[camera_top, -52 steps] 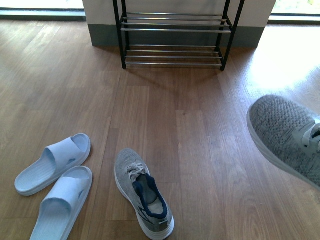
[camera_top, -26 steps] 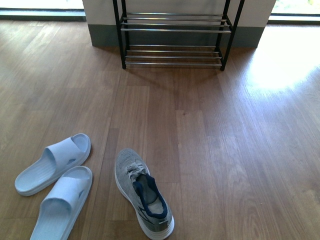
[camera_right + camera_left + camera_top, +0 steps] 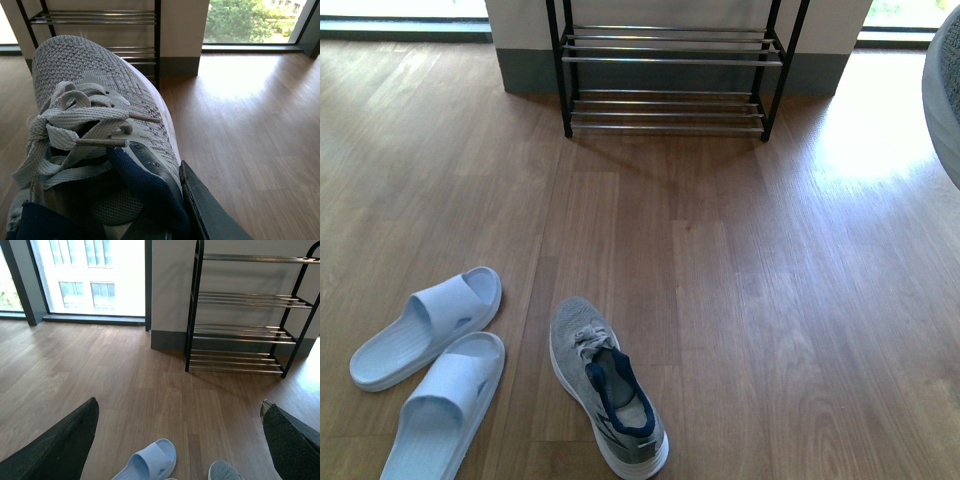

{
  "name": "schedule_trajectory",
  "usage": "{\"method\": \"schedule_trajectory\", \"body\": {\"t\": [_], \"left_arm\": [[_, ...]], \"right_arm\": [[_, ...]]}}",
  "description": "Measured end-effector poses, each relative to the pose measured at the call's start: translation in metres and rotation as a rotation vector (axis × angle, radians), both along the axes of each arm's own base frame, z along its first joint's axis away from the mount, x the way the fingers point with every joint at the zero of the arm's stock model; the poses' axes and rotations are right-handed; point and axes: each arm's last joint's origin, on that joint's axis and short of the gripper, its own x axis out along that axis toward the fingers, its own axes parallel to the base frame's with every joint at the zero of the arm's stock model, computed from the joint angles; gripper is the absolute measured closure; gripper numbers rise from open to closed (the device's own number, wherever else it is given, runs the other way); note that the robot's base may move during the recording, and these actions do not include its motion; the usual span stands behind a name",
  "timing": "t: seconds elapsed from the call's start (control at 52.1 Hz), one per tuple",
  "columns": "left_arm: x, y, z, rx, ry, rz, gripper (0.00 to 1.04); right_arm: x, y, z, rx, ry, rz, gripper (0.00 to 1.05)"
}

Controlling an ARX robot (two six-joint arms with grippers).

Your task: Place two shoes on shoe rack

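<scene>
Next, my left gripper grabs the grey sneaker by its navy-lined collar [image 3: 625,376] to lift it onto the shoe rack [image 3: 665,60].
One grey sneaker [image 3: 605,385] lies on the wooden floor, toe pointing away, navy lining showing. Its toe [image 3: 222,472] also peeks in below my left gripper [image 3: 177,440], which hangs open high above the floor with nothing between its fingers [image 3: 60,445]. My right gripper [image 3: 165,190] is shut on the collar of the other grey sneaker [image 3: 95,100], holding it in the air; one dark finger [image 3: 210,210] presses the outer side. Only this sneaker's toe [image 3: 945,90] shows at the front view's right edge. The shoe rack [image 3: 665,60] stands against the far wall, its bars bare.
Two pale blue slippers [image 3: 430,325] [image 3: 445,405] lie left of the floor sneaker; one slipper [image 3: 150,462] shows under the left gripper. Windows reach the floor on both sides of the rack [image 3: 245,300]. Wooden floor stretches between the shoes and the rack [image 3: 100,17].
The held sneaker was at the front view's lower right, left the view, and now shows higher at the upper right edge. The floor sneaker and slippers have not moved.
</scene>
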Motion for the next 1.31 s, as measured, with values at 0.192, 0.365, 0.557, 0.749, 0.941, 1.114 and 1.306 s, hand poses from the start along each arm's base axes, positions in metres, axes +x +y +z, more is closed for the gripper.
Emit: {"method": "schedule_trajectory", "body": {"t": [0.192, 0.365, 0.557, 0.749, 0.941, 1.114, 1.306], "left_arm": [[0.002, -0.001, -0.001, -0.142, 0.29, 0.207, 0.09], [0.031, 0.003, 0.014, -0.372, 0.398, 0.138, 0.09], [0.087, -0.006, 0.001, -0.346, 0.572, 0.045, 0.09], [0.136, -0.061, -0.019, -0.282, 0.704, -0.12, 0.09], [0.163, -0.098, -0.061, -0.34, 0.852, -0.136, 0.09], [0.18, -0.102, -0.089, -0.422, 0.917, -0.085, 0.09], [0.196, -0.102, -0.127, -0.489, 1.014, 0.012, 0.09]], "right_arm": [[0.0, 0.0, 0.0, 0.0, 0.0, 0.001, 1.03], [0.0, 0.0, 0.0, 0.0, 0.0, 0.001, 1.03], [0.0, 0.0, 0.0, 0.0, 0.0, 0.001, 1.03], [0.0, 0.0, 0.0, 0.0, 0.0, 0.001, 1.03], [0.0, 0.0, 0.0, 0.0, 0.0, 0.001, 1.03], [0.0, 0.0, 0.0, 0.0, 0.0, 0.001, 1.03], [0.0, 0.0, 0.0, 0.0, 0.0, 0.001, 1.03]]}}
